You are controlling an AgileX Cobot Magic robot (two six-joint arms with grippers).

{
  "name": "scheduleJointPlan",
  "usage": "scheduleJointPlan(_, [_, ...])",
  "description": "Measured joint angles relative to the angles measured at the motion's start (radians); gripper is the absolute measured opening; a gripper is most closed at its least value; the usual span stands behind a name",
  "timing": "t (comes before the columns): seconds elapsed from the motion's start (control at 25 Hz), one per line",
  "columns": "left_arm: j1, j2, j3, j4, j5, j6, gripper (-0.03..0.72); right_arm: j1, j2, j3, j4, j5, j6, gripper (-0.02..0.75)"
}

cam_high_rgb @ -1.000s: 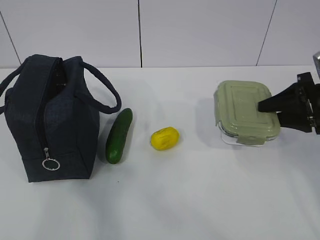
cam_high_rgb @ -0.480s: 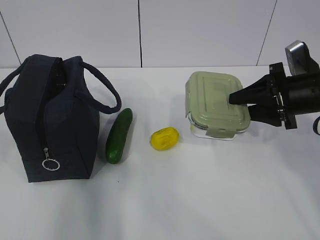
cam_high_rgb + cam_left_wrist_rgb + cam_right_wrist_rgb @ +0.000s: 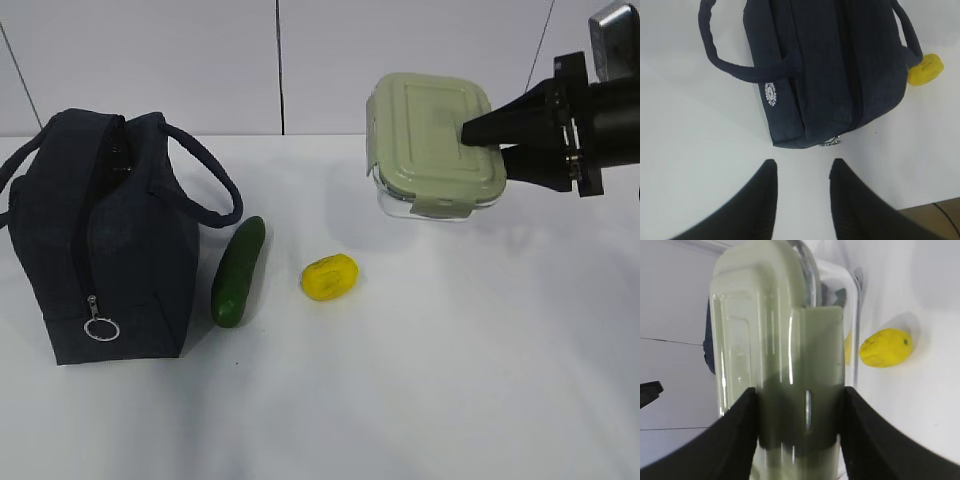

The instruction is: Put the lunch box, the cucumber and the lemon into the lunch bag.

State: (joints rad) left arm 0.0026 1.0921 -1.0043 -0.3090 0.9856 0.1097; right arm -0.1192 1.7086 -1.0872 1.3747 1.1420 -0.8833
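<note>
My left gripper pinches the lunch bag by the thin edge of its zip opening next, since the lunch bag's wide cloth body [image 3: 140, 260] bulges out.
My right gripper [image 3: 490, 135] is shut on the lunch box [image 3: 432, 140], a clear container with a sage-green lid, and holds it in the air above the table at the right, tilted with the lid facing the camera. The right wrist view shows both fingers [image 3: 735, 440] clamped on its sides [image 3: 800, 390]. The dark green cucumber [image 3: 238, 270] lies beside the navy lunch bag [image 3: 100, 240]. The yellow lemon [image 3: 329, 277] sits in the middle. My left gripper [image 3: 801, 167] hangs open above the table just short of the lunch bag [image 3: 830, 75].
The white table [image 3: 400, 400] runs to a white panelled wall at the back. One of the bag's two loop handles [image 3: 205, 180] sticks out towards the cucumber, the other to the left, away from it. A zipper ring pull [image 3: 101, 329] hangs on the bag's near end.
The right gripper has lifted the lunch box off the table and carried it up and to the left. The cucumber, lemon and bag have not moved.
</note>
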Motion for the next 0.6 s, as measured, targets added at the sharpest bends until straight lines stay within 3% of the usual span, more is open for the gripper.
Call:
scheduleJointPlan(0.24, [0.0, 0.133, -0.013, -0.025, -0.078, 0.005, 0.317, 0.031, -0.009, -0.072, -0.008, 0.006, 0.058, 0.369])
scheduleJointPlan(0.6, [0.0, 0.349, -0.144, -0.102, -0.104, 0.083, 0.322, 0.1, -0.009, -0.175, 0.017, 0.025, 0.1, 0.369])
